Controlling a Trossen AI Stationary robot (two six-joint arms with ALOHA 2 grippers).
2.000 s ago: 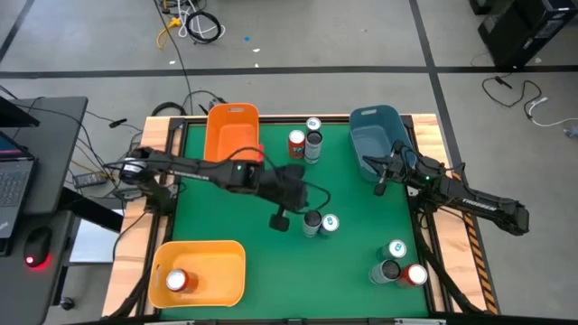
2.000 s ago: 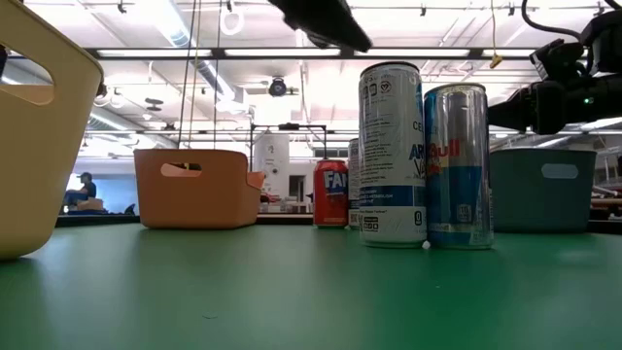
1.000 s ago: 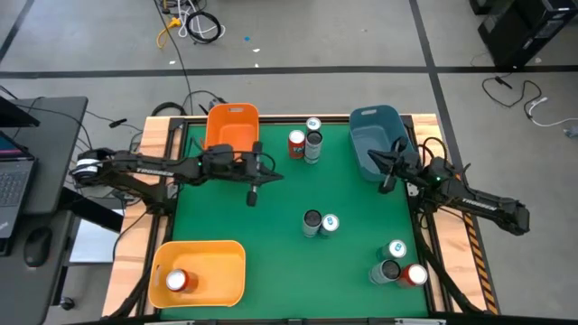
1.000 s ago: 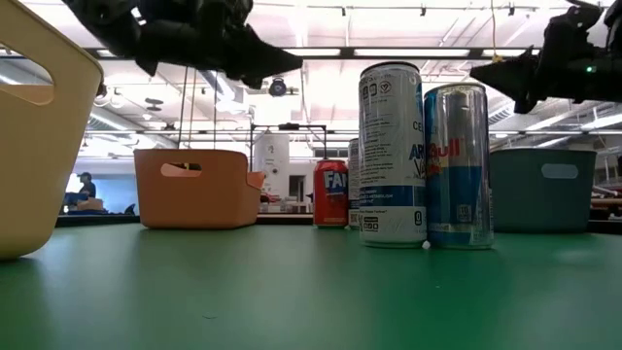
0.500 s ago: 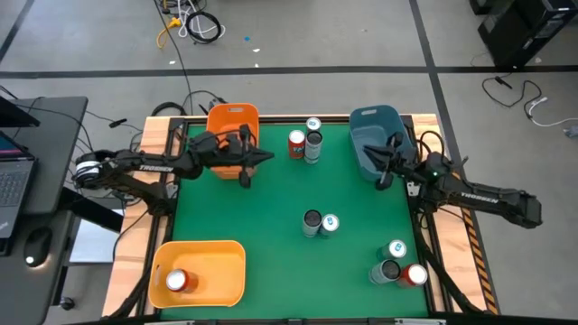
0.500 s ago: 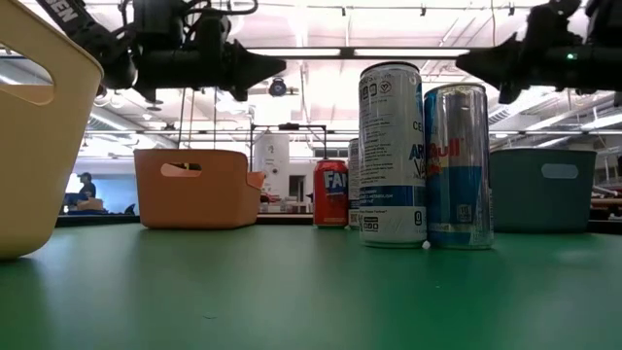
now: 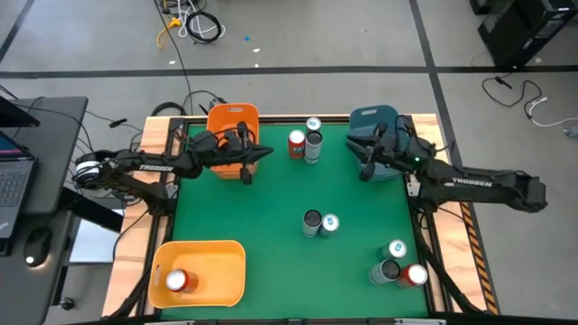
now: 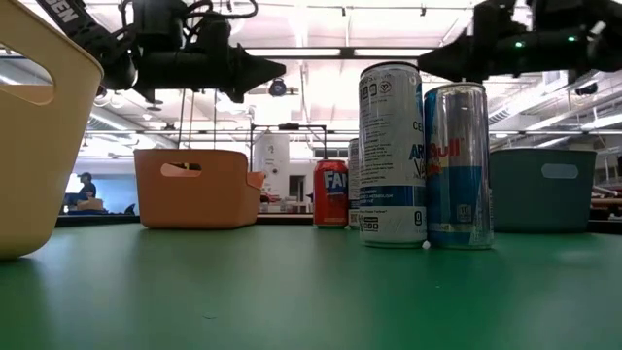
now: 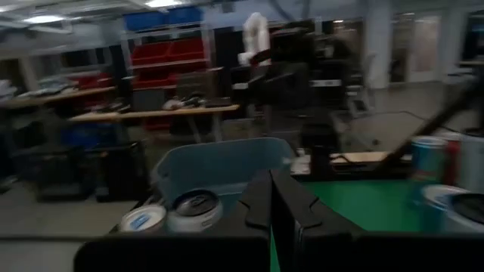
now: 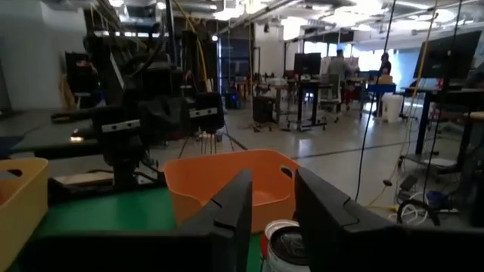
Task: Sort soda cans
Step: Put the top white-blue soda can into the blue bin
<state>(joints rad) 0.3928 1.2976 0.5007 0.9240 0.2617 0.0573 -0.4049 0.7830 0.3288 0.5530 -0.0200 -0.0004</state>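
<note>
I will next grab the dark-topped can by its upper body, below the can's rim, with my right gripper. Then the can can be sorted into the blue bin [image 7: 379, 117].
Soda cans stand upright on the green table [image 7: 271, 217]. A red [image 7: 296, 142], a dark [image 7: 313, 143] and a white-blue one [image 7: 313, 125] are at the far middle. Two more [image 7: 312, 221] [image 7: 330, 222] are at the centre, and three [image 7: 397, 248] [image 7: 389, 270] [image 7: 416, 274] at the near right. One red can [image 7: 177, 281] lies in the yellow bin [image 7: 203, 246]. My left gripper [image 7: 267, 152] hangs shut and level beside the orange bin [image 7: 233, 122], holding nothing. My right gripper [image 7: 359, 153] hangs slightly open and level at the blue bin's [image 7: 379, 117] left side, also holding nothing.
The three bins stand at the far left, the far right and the near left of the table. Wooden rails [image 7: 433, 135] edge the table. The green mat between the can groups is bare. A laptop desk [image 7: 27, 162] stands off the table's left side.
My left gripper has swung from over the table's middle toward the far edge and the orange bin, levelling out, then held almost still. My right gripper has risen and gone toward the table's left, along the blue bin.
</note>
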